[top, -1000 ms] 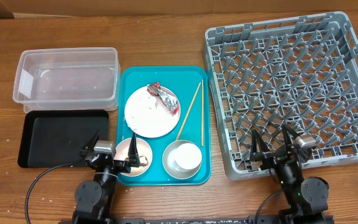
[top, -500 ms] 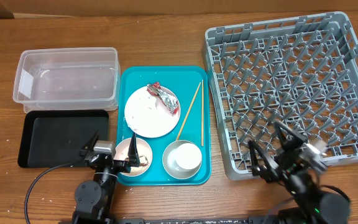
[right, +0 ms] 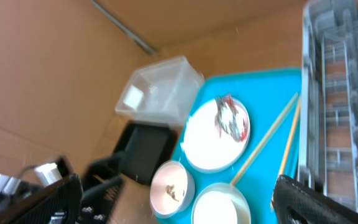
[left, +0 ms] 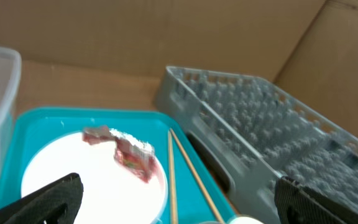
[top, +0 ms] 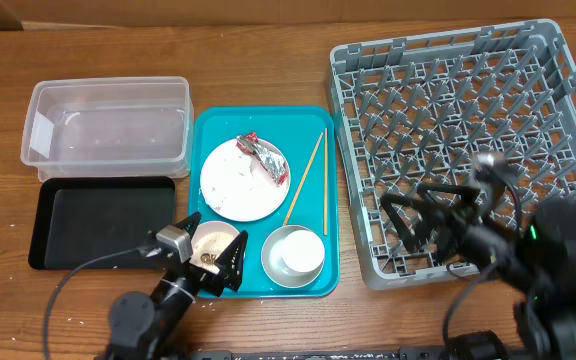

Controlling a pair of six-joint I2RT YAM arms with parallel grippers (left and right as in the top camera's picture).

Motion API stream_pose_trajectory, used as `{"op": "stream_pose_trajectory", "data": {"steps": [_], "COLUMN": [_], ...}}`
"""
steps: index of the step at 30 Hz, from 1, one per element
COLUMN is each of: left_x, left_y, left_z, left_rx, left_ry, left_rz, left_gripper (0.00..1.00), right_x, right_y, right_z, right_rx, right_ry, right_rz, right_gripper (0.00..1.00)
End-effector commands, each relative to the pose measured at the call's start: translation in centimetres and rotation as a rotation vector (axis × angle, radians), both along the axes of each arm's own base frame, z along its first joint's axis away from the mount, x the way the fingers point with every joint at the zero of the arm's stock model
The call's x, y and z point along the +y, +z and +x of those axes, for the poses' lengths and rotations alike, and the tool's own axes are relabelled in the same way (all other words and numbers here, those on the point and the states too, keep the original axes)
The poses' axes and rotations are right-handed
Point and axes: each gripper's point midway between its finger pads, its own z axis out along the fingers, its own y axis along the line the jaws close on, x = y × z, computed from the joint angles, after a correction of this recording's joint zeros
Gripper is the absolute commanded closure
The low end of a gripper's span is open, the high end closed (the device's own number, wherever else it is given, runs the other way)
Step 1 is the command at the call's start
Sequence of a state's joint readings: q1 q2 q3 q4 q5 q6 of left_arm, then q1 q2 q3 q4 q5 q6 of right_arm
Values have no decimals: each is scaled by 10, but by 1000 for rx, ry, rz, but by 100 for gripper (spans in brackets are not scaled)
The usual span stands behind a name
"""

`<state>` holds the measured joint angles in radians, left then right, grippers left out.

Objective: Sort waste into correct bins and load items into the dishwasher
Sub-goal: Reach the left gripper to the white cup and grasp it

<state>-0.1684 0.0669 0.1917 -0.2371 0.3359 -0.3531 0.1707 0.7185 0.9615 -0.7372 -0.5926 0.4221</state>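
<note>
I will next grab the small cup by its rim (top: 302,252) (left: 245,219) with my left gripper. The cup's bottom end stays free for my right gripper to take it over and load it into the dishwasher.
On the teal serving tray (top: 208,125), a round white plate (top: 238,185) carries the red-and-silver foil wrapper (top: 261,156). Two wooden chopsticks (top: 315,178) lie to its right. A white bowl with brown scraps (top: 213,236) and a white bowl holding a small cup (top: 293,253) sit at the front. My left gripper (top: 211,258) is open and empty over the scrap bowl. My right gripper (top: 423,215) is open and empty over the front left of the grey dish rack (top: 468,110). The left wrist view shows plate (left: 73,180), wrapper (left: 128,152) and chopsticks (left: 172,180).
The clear tub (top: 108,125) stands at the back left, with the black tray (top: 103,225) in front of it. The right wrist view shows tub (right: 160,93), black tray (right: 143,149), plate (right: 210,143), scrap bowl (right: 171,191) and rack (right: 340,93). Cardboard walls stand behind the table.
My left gripper has tilted and shifted right over the scrap bowl. My right arm has risen and swung up and left over the rack's front edge.
</note>
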Motion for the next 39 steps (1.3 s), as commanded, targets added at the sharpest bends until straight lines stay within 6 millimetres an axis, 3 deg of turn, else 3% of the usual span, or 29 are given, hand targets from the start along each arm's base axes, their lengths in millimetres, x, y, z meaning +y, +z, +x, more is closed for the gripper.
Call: {"op": "stream_pose_trajectory", "data": {"steps": [1,5,12,15,17,19,21,24,31,36,39], "left_x": [2,4,-10,-24,-23,-19,-14,-19,-59,-85,-100], "left_y": [69,84,81,59,35,9,-24,-51,-74,-99,-118], "left_z": [-15,-17,-2,2,1,-2,-6,-6,10,15,16], "left_rx": [25,276,624,771,903,1032,1174,1256,1175,1127,1145], "left_ry": [0,16,-71,-143,-132,-93,-34,-35,-90,-118,-149], "left_rz": [-37,11,94,73,82,119,187,275,429,563,599], "left_gripper": [0,0,0,0,4,1,10,25,25,23,28], "right_x": [5,16,38,38,38,37,37,35,35,35,35], "right_y": [5,-11,-17,-20,-20,-20,-21,-22,-23,-23,-23], "right_z": [19,33,42,44,44,44,45,47,47,47,47], "right_rx": [47,136,184,194,193,193,192,191,192,192,192], "right_ry": [24,77,214,214,214,211,204,188,188,188,188], "right_rz": [-24,-1,75,72,72,70,66,56,56,56,56], "right_gripper": [0,0,0,0,0,0,0,1,4,5,6]}}
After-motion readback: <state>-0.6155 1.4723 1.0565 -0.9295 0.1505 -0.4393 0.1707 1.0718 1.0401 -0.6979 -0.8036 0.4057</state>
